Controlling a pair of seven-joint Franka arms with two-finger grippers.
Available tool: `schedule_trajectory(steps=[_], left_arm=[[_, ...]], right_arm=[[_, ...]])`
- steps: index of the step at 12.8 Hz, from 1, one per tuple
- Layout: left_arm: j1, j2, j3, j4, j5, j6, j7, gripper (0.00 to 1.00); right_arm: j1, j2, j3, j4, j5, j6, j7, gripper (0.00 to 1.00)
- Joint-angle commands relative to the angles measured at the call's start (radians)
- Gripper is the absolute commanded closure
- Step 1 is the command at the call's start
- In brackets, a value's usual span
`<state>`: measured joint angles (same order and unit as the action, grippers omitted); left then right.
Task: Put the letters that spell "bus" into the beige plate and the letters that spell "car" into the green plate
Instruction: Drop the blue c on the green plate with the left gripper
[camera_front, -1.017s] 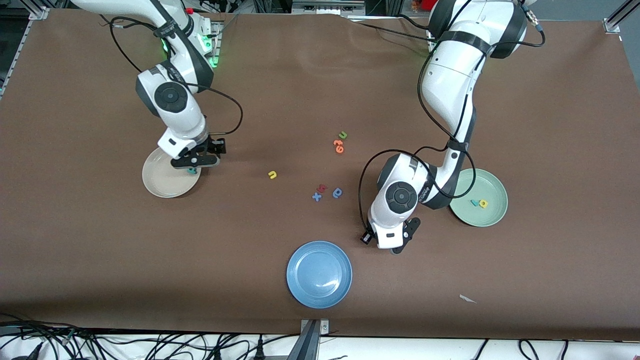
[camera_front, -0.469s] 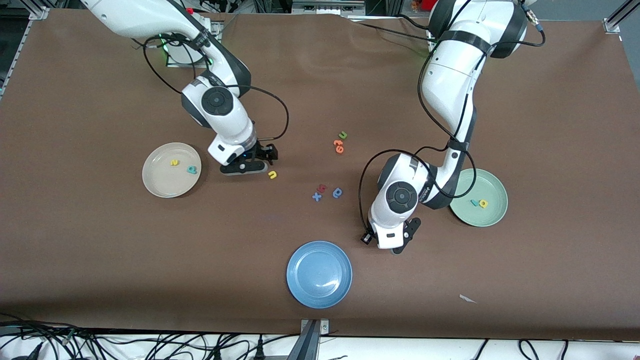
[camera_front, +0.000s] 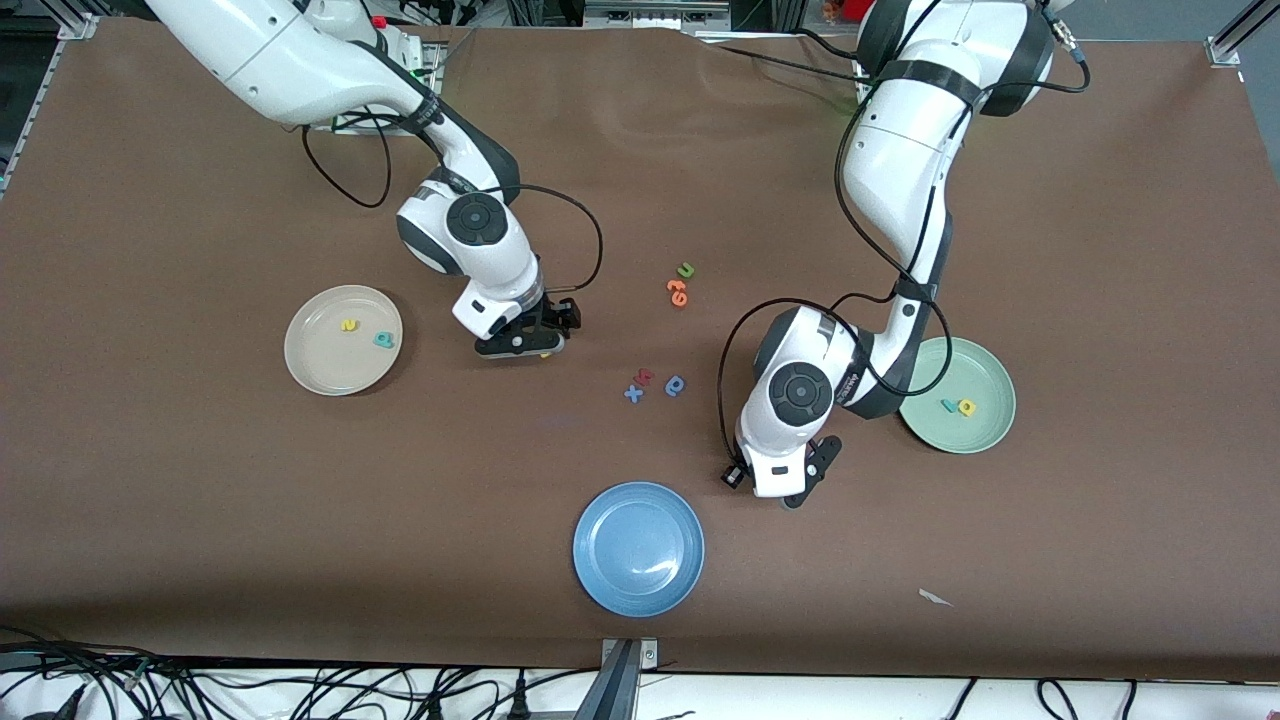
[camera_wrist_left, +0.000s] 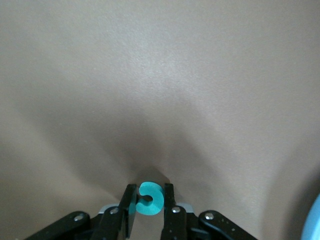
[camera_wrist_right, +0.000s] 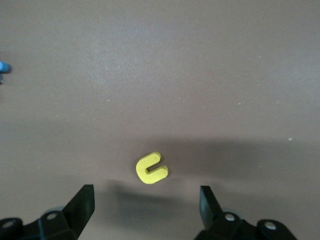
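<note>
The yellow u should help spell "bus" in the beige plate (camera_front: 320, 365), so my right gripper should grab the u across its curved base and the ends of its prongs next.
My left gripper (camera_wrist_left: 149, 201) (camera_front: 795, 496) is shut on the teal c (camera_wrist_left: 150, 198), low at the tabletop between the blue plate and the green plate (camera_front: 985, 375). In that green plate lie the teal r (camera_front: 946, 405) and the yellow a (camera_front: 966, 407). The open right gripper (camera_wrist_right: 146, 196) (camera_front: 520, 346) hovers over the yellow u (camera_wrist_right: 151, 168), which lies flat on the table between its spread fingers. The beige plate (camera_front: 320, 365), toward the right arm's end, holds the yellow s (camera_front: 348, 325) and the teal b (camera_front: 383, 340).
A blue plate (camera_front: 638, 548) sits near the front edge. Mid-table lie a blue x (camera_front: 633, 394), a red letter (camera_front: 645, 376) and a blue round letter (camera_front: 676, 385); farther back are orange letters (camera_front: 678, 291) and a green u (camera_front: 686, 270). A white scrap (camera_front: 935, 598) lies near the front.
The right arm has left the beige plate, where the teal b now lies, and swung to hover open over the yellow u. The left gripper has stayed put, shut on the c.
</note>
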<state>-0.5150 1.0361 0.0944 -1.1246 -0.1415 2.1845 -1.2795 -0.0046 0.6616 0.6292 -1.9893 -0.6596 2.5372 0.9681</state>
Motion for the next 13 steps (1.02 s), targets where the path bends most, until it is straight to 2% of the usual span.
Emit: schedule_trajectory(steps=[1, 4, 9, 10, 11, 13], left_arm=[[0.033, -0.027, 0.01, 0.013, 0.023, -0.138, 0.121, 0.82], [0.114, -0.079, 0.01, 0.013, 0.026, -0.283, 0.337, 0.82], [0.26, -0.139, 0.014, -0.003, 0.036, -0.521, 0.916, 0.82], [0.271, -0.149, 0.019, -0.021, 0.081, -0.558, 1.013, 0.82], [0.271, -0.174, 0.016, -0.062, 0.133, -0.565, 1.073, 0.82], [0.286, -0.221, 0.016, -0.136, 0.157, -0.563, 1.156, 0.82]], right_arm=[[0.009, 0.029, -0.003, 0.032, -0.034, 0.002, 0.034, 0.07], [0.009, 0.044, -0.003, 0.033, -0.058, 0.003, 0.034, 0.08], [0.014, 0.072, -0.005, 0.053, -0.114, 0.006, 0.038, 0.11], [0.014, 0.072, -0.005, 0.055, -0.115, 0.006, 0.038, 0.12], [0.014, 0.072, -0.005, 0.055, -0.117, 0.006, 0.037, 0.17], [0.014, 0.072, -0.008, 0.053, -0.118, 0.006, 0.037, 0.29]])
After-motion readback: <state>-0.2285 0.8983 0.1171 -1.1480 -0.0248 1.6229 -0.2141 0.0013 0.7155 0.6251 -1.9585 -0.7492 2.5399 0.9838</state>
